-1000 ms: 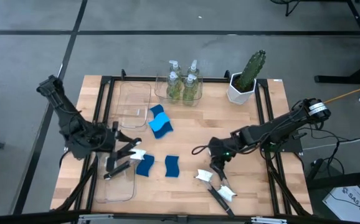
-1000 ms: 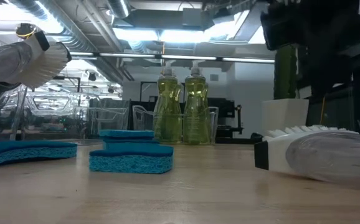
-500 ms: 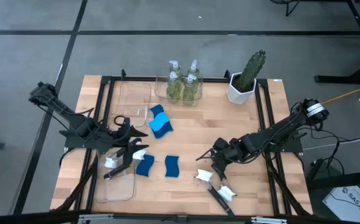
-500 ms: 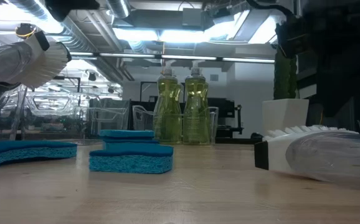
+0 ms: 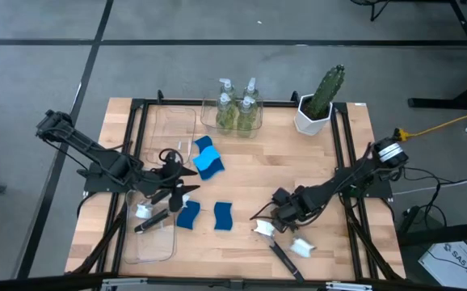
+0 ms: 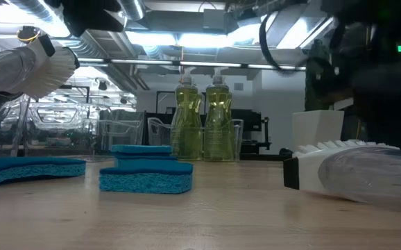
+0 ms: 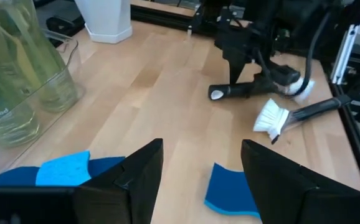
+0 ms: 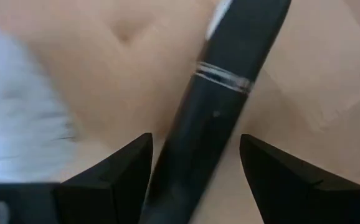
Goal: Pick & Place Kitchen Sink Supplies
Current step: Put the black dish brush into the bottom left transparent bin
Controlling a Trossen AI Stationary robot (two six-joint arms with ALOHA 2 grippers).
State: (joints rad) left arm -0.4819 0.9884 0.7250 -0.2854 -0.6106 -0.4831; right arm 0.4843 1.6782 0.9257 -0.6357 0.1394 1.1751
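The dish brush needs to be put away in the clear bin (image 5: pixel 149 242), so the robot's right gripper should grab the brush's black handle next.
My right gripper (image 5: pixel 275 215) is open and low over the table's near right. In its wrist view its fingers stand on either side of a dish brush's black handle (image 8: pixel 225 99), with white bristles (image 8: pixel 18 130) beside it. Two brushes (image 5: pixel 266 230) (image 5: pixel 300 246) lie there on the wood. My left gripper (image 5: pixel 174 183) is open and hovers beside the left bins, holding nothing. Two more brushes (image 5: pixel 149 218) lie in the near-left clear bin. Five blue sponges (image 5: pixel 208 158) (image 5: pixel 187 214) (image 5: pixel 223 216) lie on the table, three of them in a pile. Soap bottles (image 5: pixel 237 109) stand in a far bin.
A cactus in a white pot (image 5: pixel 318 101) stands at the far right. Two clear bins (image 5: pixel 173 129) (image 5: pixel 165 246) line the left side. A black frame rail (image 5: pixel 342 162) runs along the right edge. Bare wood (image 5: pixel 274 158) lies in the middle.
My left gripper has drawn back from the near-left bin toward the far edge and the table's middle, and the brushes stay lying in that bin. My right arm has sunk lower, and its gripper has come down over the brushes at the near right.
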